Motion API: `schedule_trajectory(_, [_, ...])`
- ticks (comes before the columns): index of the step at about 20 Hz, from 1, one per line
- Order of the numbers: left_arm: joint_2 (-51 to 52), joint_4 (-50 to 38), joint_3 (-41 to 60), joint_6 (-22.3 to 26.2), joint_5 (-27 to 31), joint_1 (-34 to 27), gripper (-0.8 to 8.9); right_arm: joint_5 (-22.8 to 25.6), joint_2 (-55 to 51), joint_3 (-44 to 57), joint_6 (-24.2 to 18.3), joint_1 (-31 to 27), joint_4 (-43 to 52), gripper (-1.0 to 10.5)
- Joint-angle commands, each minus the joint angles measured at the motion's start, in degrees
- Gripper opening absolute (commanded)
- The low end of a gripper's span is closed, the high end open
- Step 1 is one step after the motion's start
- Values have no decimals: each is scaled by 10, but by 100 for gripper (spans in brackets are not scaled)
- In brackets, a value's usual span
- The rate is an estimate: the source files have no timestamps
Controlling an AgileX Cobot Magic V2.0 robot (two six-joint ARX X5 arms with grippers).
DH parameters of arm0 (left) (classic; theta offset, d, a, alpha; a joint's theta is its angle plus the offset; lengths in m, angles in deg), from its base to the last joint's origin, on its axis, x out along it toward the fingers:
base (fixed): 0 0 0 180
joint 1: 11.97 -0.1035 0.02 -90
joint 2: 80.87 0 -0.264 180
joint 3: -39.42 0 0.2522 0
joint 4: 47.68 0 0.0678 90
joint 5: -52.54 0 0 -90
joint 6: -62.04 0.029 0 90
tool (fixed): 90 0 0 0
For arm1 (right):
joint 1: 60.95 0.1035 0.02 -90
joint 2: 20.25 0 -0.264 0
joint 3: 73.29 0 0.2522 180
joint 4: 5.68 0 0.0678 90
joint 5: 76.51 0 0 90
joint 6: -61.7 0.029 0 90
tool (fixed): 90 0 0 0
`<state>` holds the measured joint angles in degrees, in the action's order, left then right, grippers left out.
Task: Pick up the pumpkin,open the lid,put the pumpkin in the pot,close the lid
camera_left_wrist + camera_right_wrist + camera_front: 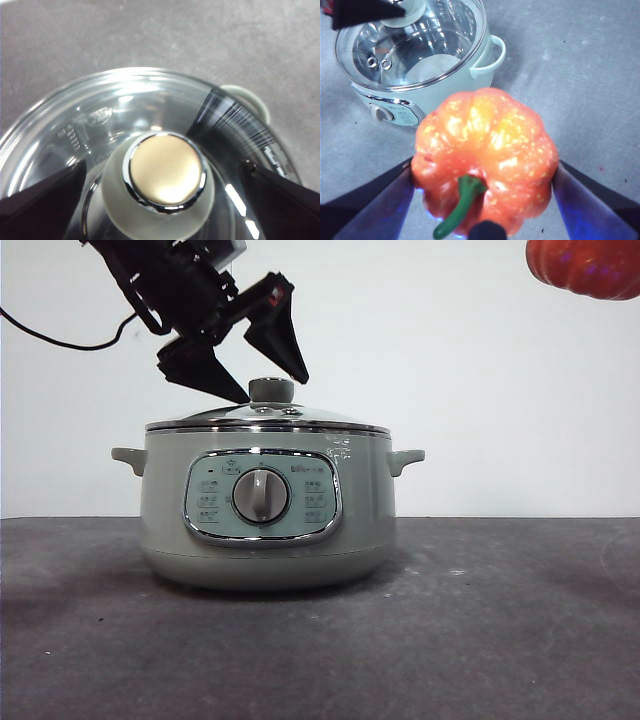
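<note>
My left gripper needs to pick up the glass lid by its narrow green knob next, because the lid is wider than the gripper's open fingers.
The sage-green pot stands mid-table with its glass lid on. My left gripper hangs open just above the lid, one jaw on each side of the green knob, not touching it. In the left wrist view the knob sits between the spread jaws. My right gripper is shut on the orange pumpkin, held high up and to the right of the pot. Only the pumpkin's underside shows at the front view's top right corner.
The dark grey tabletop stretches around the pot. A black cable trails from the left arm at the upper left. A plain white wall stands behind.
</note>
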<state>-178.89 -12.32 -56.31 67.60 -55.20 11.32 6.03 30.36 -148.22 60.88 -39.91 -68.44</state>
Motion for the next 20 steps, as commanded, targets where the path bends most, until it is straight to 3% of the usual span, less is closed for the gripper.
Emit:
schedule_trajectory(1, [-5,-5,1,7,14,5,722,-1,-1,0,5,2,4,-10])
schedule_trajectory(4, [-6,-3,1,7,29,8,717,-1,-1,0,5,2,5,-10])
schedule_trajectory(5, [-6,-3,1,7,28,8,676,-1,-1,0,5,2,5,-10])
schedule_trajectory(7, [-6,2,1,7,28,11,463,-1,-1,0,5,2,5,-10])
schedule_trajectory(10, [-6,4,1,7,27,12,379,-1,-1,0,5,2,5,-10])
schedule_trajectory(13, [-6,7,1,7,27,12,136,-1,-1,0,5,2,5,-10])
schedule_trajectory(16, [-6,12,1,7,27,12,84,-1,-1,0,5,2,5,-10])
schedule_trajectory(18, [-6,12,1,7,27,12,-20,-1,-1,0,5,2,5,-10])
schedule_trajectory(20, [-6,8,1,7,27,12,-8,-1,-1,0,5,2,5,-10])
